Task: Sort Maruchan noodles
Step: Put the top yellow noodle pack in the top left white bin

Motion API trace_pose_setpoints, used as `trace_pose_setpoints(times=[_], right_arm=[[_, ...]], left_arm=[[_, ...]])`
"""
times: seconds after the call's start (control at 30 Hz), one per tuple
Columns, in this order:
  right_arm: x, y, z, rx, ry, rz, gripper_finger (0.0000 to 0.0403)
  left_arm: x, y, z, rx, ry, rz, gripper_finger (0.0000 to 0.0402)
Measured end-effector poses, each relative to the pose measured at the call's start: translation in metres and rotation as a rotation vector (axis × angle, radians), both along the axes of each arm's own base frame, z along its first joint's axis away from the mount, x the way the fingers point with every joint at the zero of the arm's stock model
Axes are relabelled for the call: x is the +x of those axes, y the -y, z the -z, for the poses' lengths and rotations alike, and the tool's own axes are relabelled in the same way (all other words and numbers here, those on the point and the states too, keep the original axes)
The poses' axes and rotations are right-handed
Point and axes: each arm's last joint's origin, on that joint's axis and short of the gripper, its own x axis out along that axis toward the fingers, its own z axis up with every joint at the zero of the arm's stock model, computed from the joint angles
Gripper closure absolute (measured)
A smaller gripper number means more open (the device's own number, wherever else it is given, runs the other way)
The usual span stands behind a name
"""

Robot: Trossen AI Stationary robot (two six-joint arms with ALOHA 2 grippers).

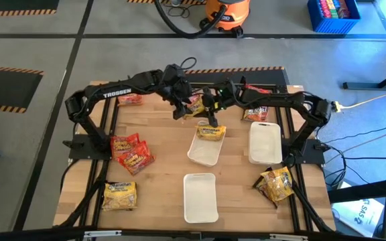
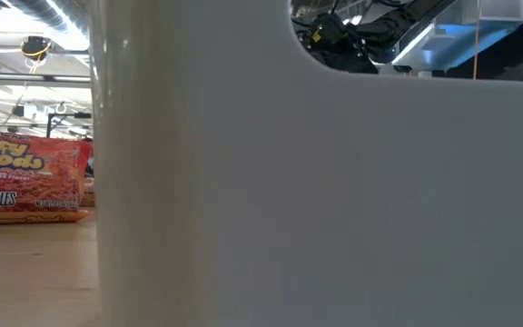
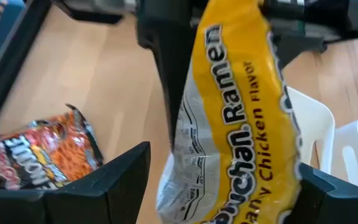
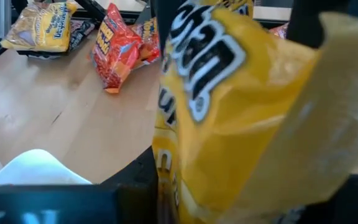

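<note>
The hanging yellow packet needs to be sorted into the white tray, so my left gripper will next grab the packet by its end with the Maruchan lettering.
A yellow Maruchan ramen packet hangs from my right gripper, which is shut on it, above the far end of a tilted white tray. It fills the right wrist view as a yellow packet. My left gripper hovers just left of it, open. Its fingers stand on either side of the hanging packet in the left wrist view without touching it. Other packets lie flat on the table: red ones, a yellow one, another yellow one and a dark one. My right gripper pinches the yellow packet by its upper end between its two fingers, coming from above and pointing down. The packet hangs upright below the fingers over the tray. Whether its lower end touches the tray I cannot tell.
Two more white trays sit at right and near centre. A tray wall blocks most of the low view, with a red packet beside it. More packets lie near the far edge. Bare wood lies between the trays and the red packets.
</note>
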Motion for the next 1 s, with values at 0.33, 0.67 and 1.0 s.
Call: trace_pose_setpoints(times=[0.33,0.67,1.0], right_arm=[[0.001,-0.002,-0.002,0.002,0.002,-0.006,0.0268],[0.001,-0.002,-0.002,0.036,-0.006,0.012,0.0221],[-0.055,-0.031,-0.042,0.088,-0.243,0.035,0.0116]], left_arm=[[0.005,0.013,0.001,0.031,-0.021,0.029,0.0196],[0.004,0.010,0.000,0.045,-0.012,0.040,0.0288],[0.007,0.016,0.000,0.078,-0.006,0.096,0.0288]])
